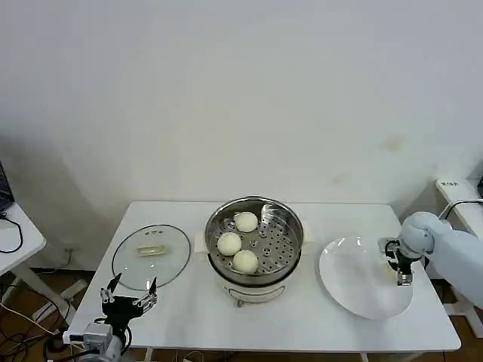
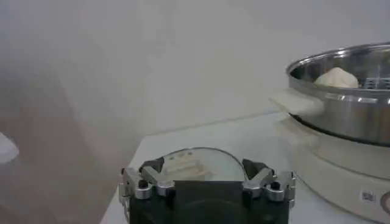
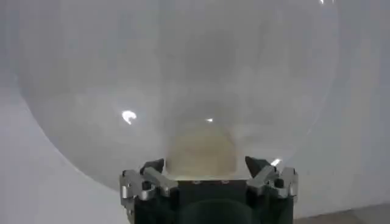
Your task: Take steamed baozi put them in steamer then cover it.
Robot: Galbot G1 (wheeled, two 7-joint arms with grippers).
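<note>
I need to reach the cover with my left gripper and grab it by its raised cream handle [image 1: 152, 250], because the clear glass [image 1: 152, 273] lies flat and wide on the tabletop.
The steamer [image 1: 290, 260] stands mid-table with three steamed baozi on its perforated tray [image 1: 246, 221] [image 1: 229, 243] [image 1: 244, 261]. One more baozi [image 3: 201, 149] lies on the white plate [image 3: 122, 79]. My right gripper [image 3: 204, 163] is open with a finger on either side of this bun, at the plate's right edge [image 1: 398, 265]. The cover [image 1: 170, 260], clear glass with a cream handle, lies flat on the table left of the steamer. My left gripper [image 1: 130, 290] hangs open and empty by the cover's near edge [image 2: 195, 159]. The steamer [image 2: 347, 112] rises beside it.
The white plate [image 1: 355, 290] takes up the table's right part, close to the front edge. A second white table [image 1: 15, 237] stands at the far left, and a white shelf [image 1: 453, 188] at the far right. The wall is close behind.
</note>
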